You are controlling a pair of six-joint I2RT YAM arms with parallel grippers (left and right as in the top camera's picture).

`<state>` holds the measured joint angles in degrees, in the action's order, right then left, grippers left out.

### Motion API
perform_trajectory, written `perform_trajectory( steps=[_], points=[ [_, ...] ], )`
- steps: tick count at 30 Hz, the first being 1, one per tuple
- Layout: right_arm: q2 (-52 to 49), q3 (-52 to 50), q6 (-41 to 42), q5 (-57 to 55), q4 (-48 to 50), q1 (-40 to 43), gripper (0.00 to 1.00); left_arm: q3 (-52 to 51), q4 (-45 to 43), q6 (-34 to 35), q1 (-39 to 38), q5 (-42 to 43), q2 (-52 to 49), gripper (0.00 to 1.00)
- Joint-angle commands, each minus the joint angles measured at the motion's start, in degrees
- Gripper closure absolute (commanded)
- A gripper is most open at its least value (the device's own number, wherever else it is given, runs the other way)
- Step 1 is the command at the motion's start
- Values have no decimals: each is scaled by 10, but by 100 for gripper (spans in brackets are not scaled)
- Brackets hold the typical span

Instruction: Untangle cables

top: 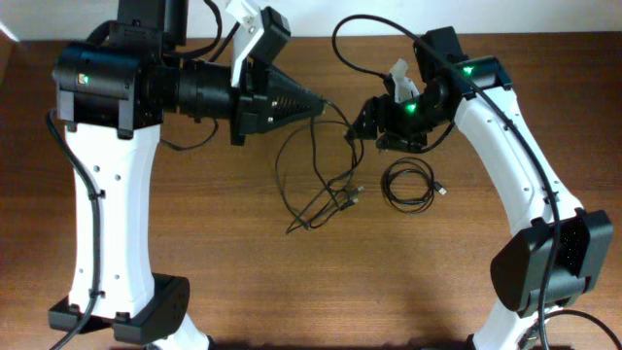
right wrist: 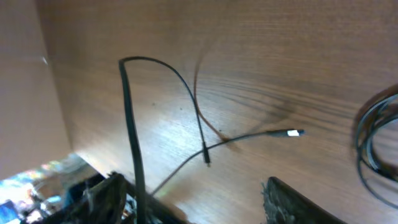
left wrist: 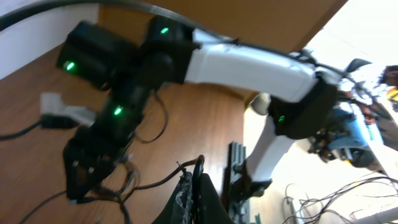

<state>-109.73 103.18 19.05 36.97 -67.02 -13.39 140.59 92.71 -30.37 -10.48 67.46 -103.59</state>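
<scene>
My right gripper picks up the black cord [top: 357, 142] [right wrist: 132, 137] beside my left gripper's piece of cord next, which leaves the plug ends free to pull the cables apart.
The cables [top: 316, 185] lie as thin black loops in the middle of the table, with small plug ends [top: 352, 197] bunched together. My left gripper [top: 322, 103] is shut on one strand [left wrist: 163, 181], which is pinched at its fingertips [left wrist: 194, 169] and lifted off the wood. Just to its right, my right gripper [top: 362, 122] hangs open over the loops. In the right wrist view a black cord [right wrist: 132, 137] runs up just past the left finger [right wrist: 102, 199]; it sits between the open fingers. A silvery plug [right wrist: 292, 132] lies on the wood ahead.
A separate cable lies wound into a neat coil [top: 409, 185] to the right of the tangle, also seen as the coil's edge [right wrist: 378, 155]. The wooden table [top: 292, 282] ends at a back edge behind both arms. The arm bases stand at the front corners.
</scene>
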Motion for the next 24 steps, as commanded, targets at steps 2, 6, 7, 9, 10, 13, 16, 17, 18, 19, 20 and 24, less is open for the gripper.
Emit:
perform_trajectory(
  steps=[2,6,7,9,10,13,16,17,18,19,20,24],
  points=[
    [-2,3,-2,116,35,23,13,13,15,5,-1,-37,15,100],
    [-2,3,-6,138,37,27,13,13,17,5,-26,-37,15,100],
    [-3,3,-8,138,33,23,13,13,16,5,-34,-37,15,100],
    [-3,3,-21,136,29,10,14,13,10,5,-55,-37,15,100],
    [-3,3,-23,130,28,4,17,13,7,5,-62,-38,15,100],
    [-3,3,-22,92,27,-10,32,13,4,5,-76,-43,15,100],
    [-3,3,-22,73,21,-16,46,13,4,5,-76,-43,15,100],
    [-3,3,-22,68,18,-16,49,13,4,5,-76,-43,15,100],
    [-3,3,-22,58,10,-16,49,13,3,5,-76,-43,15,100],
    [-3,3,-22,47,4,-16,50,13,1,5,-76,-43,16,100],
    [-3,3,-22,30,-3,-16,49,13,-3,5,-76,-43,16,100],
    [-3,2,-23,-19,-39,-16,49,13,-17,5,-76,-43,24,100]
  ],
)
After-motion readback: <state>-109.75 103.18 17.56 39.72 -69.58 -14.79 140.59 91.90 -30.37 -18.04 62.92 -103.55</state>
